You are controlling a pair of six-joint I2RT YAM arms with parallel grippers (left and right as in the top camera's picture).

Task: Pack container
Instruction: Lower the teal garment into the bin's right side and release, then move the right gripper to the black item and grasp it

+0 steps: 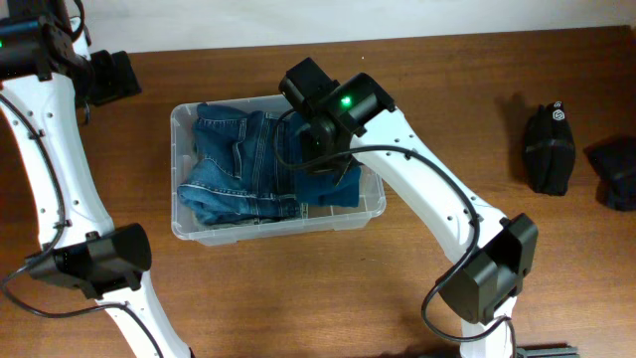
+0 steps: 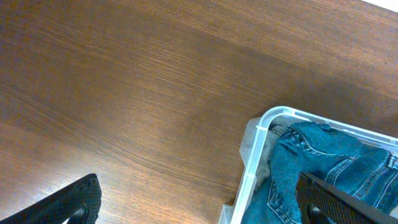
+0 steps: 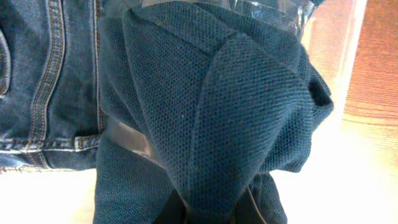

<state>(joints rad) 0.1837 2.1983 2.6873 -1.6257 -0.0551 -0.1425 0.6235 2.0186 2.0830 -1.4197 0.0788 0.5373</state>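
I will open my right gripper: the teal garment's edges are between the jeans (image 1: 234, 159) and container's side (image 1: 373, 191), so the garment would settle inside if I let go.
The clear plastic container (image 1: 374, 209) sits mid-table with folded blue jeans (image 1: 234, 159) in its left part. My right gripper (image 1: 320, 149) is over the container's right part, shut on a dark teal knit garment (image 1: 333, 184) that hangs into the tub beside the jeans. In the right wrist view the teal garment (image 3: 217, 106) fills the middle of the frame and the fingertips show at the bottom edge; the jeans (image 3: 43, 74) lie at the left. My left gripper (image 2: 199, 208) is open and empty above the table by the container's far left corner (image 2: 258, 134); its arm head shows in the overhead view (image 1: 109, 78).
A black pouch (image 1: 550, 147) stands at the right of the table, with another dark item (image 1: 616, 171) at the right edge. The wooden tabletop (image 1: 248, 298) extends in front of the container.
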